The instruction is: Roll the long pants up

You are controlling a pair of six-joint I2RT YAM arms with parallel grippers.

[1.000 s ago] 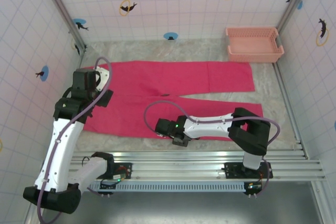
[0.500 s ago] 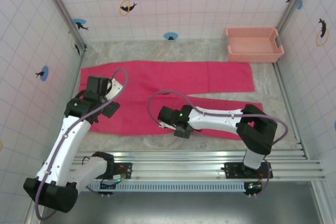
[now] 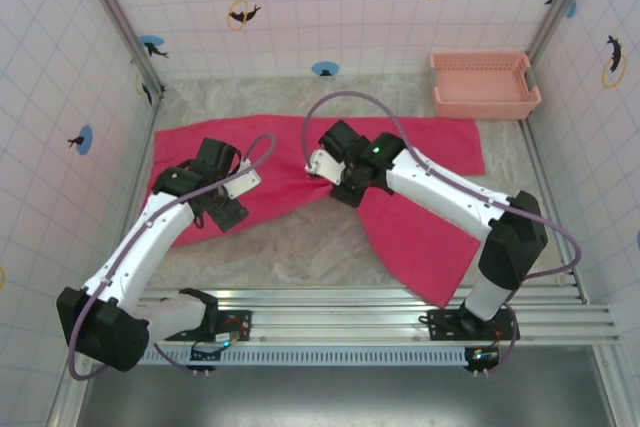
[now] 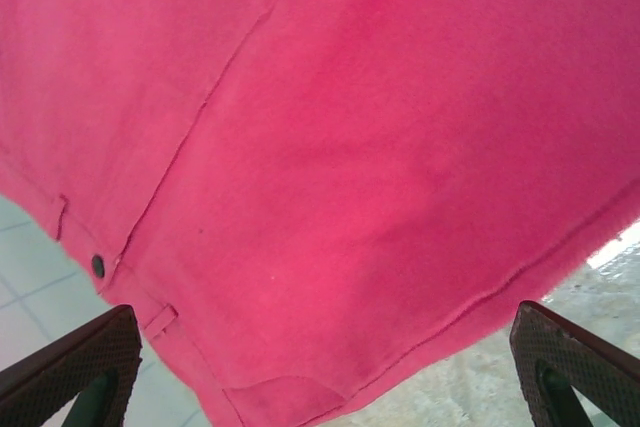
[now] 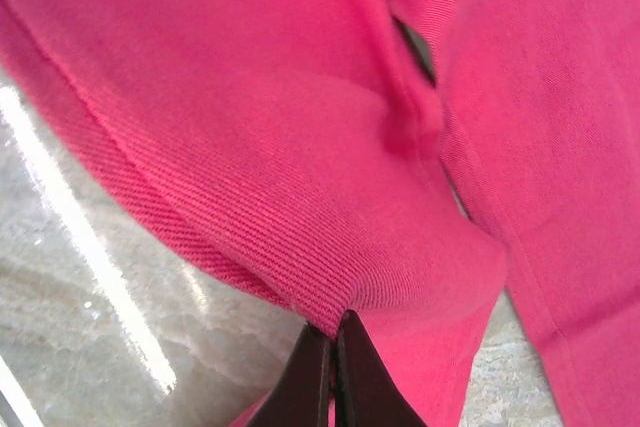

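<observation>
I will next grab the long pants' near edge toward the waistband with my left gripper to fold the long pants' near side over for rolling.
The long pants are bright pink-red; the far leg lies flat along the back of the table. The near leg is pulled up and slants from the crotch down to the front right. My right gripper is at the crotch area, lifted off the table. In the right wrist view it is shut on a bulging fold of the pants. My left gripper hovers over the waistband end on the left. Its jaws are open wide above the fabric, with nothing between them.
A salmon-pink lattice basket stands at the back right corner. Tiled walls close in the left, back and right sides. Bare marbled tabletop shows in front of the pants, with the metal rail at the near edge.
My right gripper has risen from the near edge of the pants, in front of the crotch, and carried the near leg back toward the crotch, swinging it diagonal. My left gripper has moved right and nearer, over the waistband end.
</observation>
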